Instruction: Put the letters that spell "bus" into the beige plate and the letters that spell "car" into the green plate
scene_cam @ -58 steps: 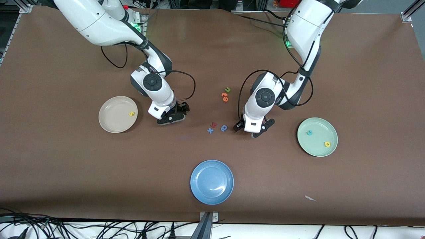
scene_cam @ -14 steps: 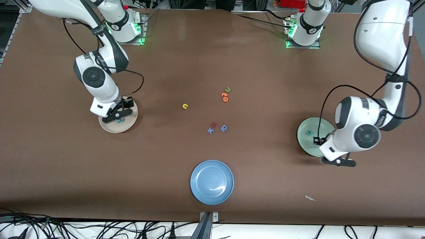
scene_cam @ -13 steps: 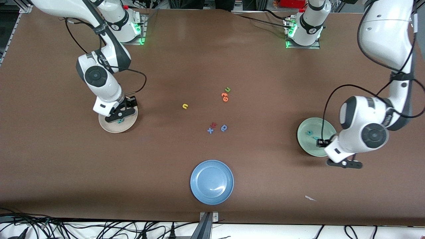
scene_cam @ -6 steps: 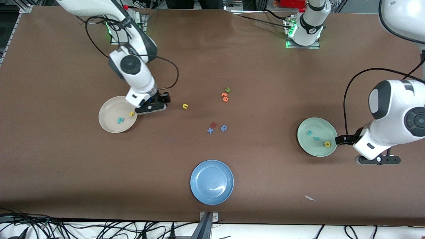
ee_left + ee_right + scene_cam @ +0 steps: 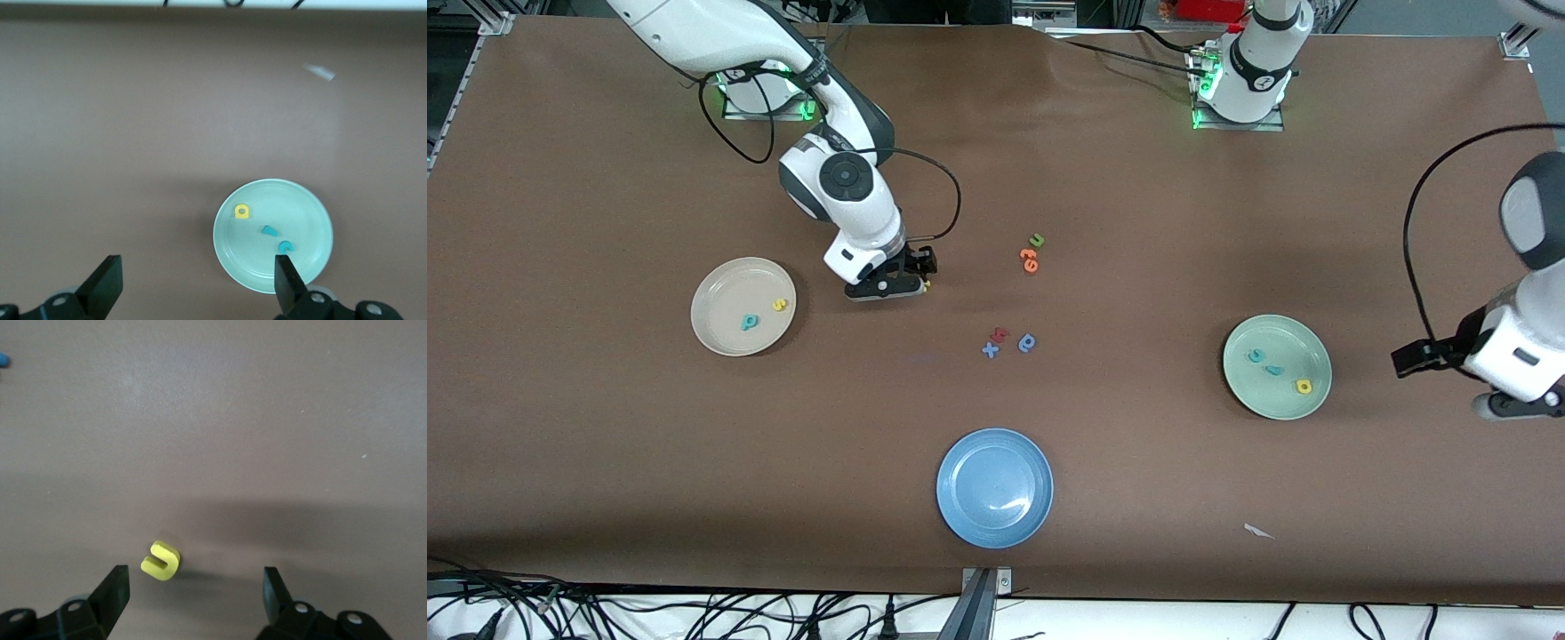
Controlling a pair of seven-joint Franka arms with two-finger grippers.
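Observation:
I need to lower my right gripper before I close it on the yellow u [image 5: 927,284] [image 5: 171,563]. My fingers are above the u, so they would miss it if I closed now.
The beige plate [image 5: 725,298] holds a teal b [image 5: 749,322] and a yellow s [image 5: 780,304]. In the green plate [image 5: 1272,396] lie a teal c [image 5: 1256,356], a thin teal r [image 5: 1273,370] and a yellow a [image 5: 1304,386]. A yellow u [image 5: 161,560] lies flat on the bare table. My right gripper [image 5: 885,288] hangs open just over it, the u between the fingers, close to one finger [image 5: 117,583]. My left gripper [image 5: 1513,407] is open and empty, over the table past the green plate [image 5: 307,220], at the left arm's end.
A blue plate [image 5: 994,487] sits near the front edge. Mid-table lie a green u [image 5: 1036,240], orange letters [image 5: 1029,259], a blue x [image 5: 990,350], a red letter [image 5: 1000,335] and a dark blue round letter [image 5: 1027,342]. A paper scrap [image 5: 1258,531] lies near the front.
Both grippers opened and left their plates, with the teal b in the beige one and the teal r in the green one. The right moved over the yellow u; the left swung outward.

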